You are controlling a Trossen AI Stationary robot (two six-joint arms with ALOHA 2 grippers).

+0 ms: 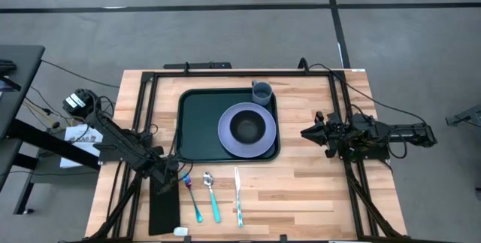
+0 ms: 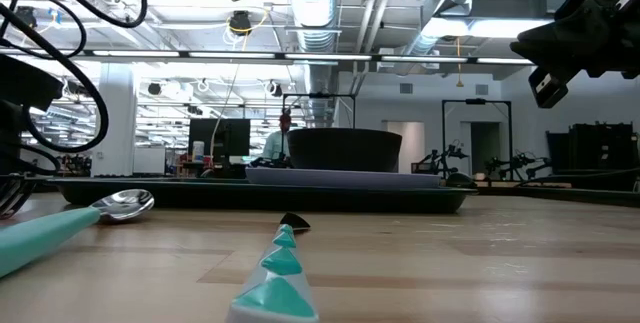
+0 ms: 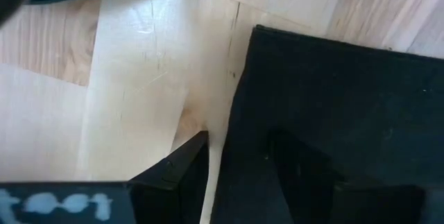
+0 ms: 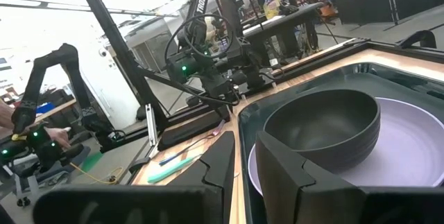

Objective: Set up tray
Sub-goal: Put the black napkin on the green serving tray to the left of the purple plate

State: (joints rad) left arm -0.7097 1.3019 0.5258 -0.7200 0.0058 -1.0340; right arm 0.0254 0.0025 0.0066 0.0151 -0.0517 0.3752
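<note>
The left gripper should next grab the black napkin by its short edge near a corner (image 3: 236,123), so it can lay the napkin on the tray.
The dark green tray (image 1: 194,126) lies at the table's middle and holds a lavender plate (image 1: 264,144) with a dark bowl (image 1: 246,128) on it and a grey-blue cup (image 1: 261,91) at its far right corner. A flat black napkin (image 1: 164,207) lies on the wood near the front left. My left gripper (image 1: 167,174) points down, open, over the napkin's far end. In the left wrist view one finger (image 3: 184,165) stands over bare wood and the other (image 3: 298,161) over the napkin (image 3: 333,92). My right gripper (image 1: 307,132) waits level at the tray's right, its fingers almost together and holding nothing. My left gripper comes from above with its fingers either side of the napkin's short edge (image 3: 232,113), near the napkin's far corner. Whether either fingertip touches the cloth or the wood, I cannot tell.
A fork (image 1: 192,194), a spoon (image 1: 213,196) and a knife (image 1: 238,198), all with teal handles, lie side by side on the wood in front of the tray, just right of the napkin. Black frame rails (image 1: 146,115) run along the table's left, far and right sides.
</note>
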